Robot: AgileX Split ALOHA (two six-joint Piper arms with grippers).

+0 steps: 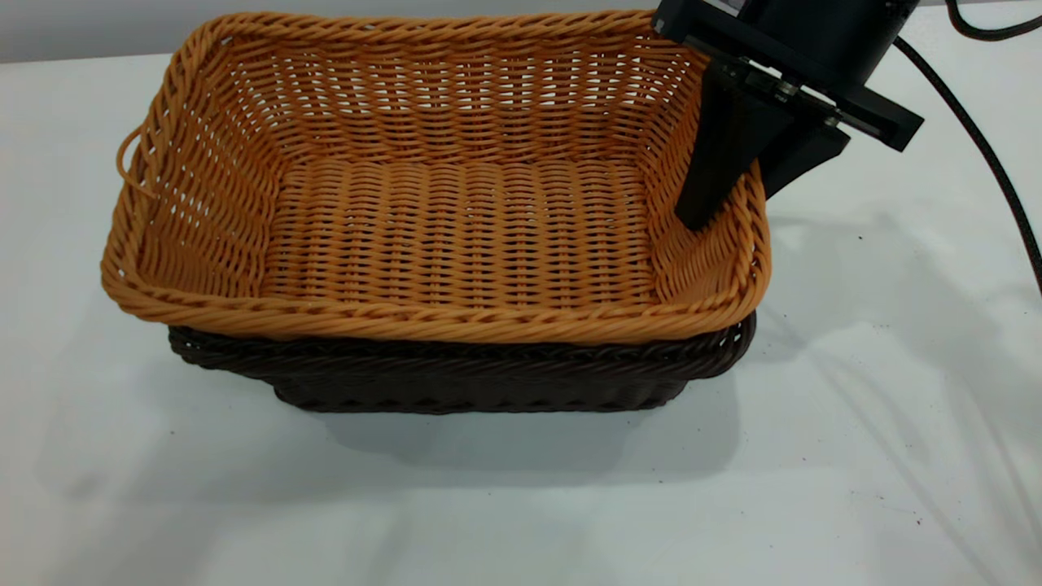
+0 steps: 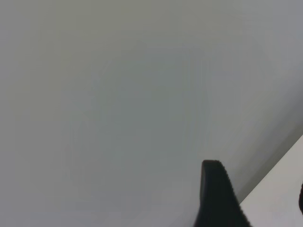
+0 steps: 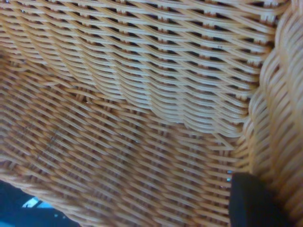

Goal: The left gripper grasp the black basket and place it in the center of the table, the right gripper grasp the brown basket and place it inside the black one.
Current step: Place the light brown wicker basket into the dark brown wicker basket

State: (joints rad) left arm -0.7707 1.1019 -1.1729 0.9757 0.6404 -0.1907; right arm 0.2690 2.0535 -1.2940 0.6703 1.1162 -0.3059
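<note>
I should open my right gripper now, because the lower body of the brown basket (image 1: 440,236) is inside the black basket's dark rim, so the brown basket would stay nested.
The brown basket (image 1: 440,236) sits nested in the black basket (image 1: 456,374), whose dark rim and base show beneath it near the middle of the table (image 1: 895,423). My right gripper (image 1: 733,203) straddles the brown basket's right short wall. One finger is inside against the weave, the other outside the rim, and the wall is clamped between them. In the right wrist view the brown basket's weave (image 3: 132,109) fills the picture, with one of the fingertips (image 3: 251,198) beside the braided rim. My left gripper (image 2: 258,203) hangs open over bare surface, away from both baskets and out of the exterior view.
A braided black cable (image 1: 977,138) trails from the right arm across the table's right side. A small loop (image 1: 130,163) sticks out of the brown basket's left short end. Bare tabletop lies in front of and to both sides of the baskets.
</note>
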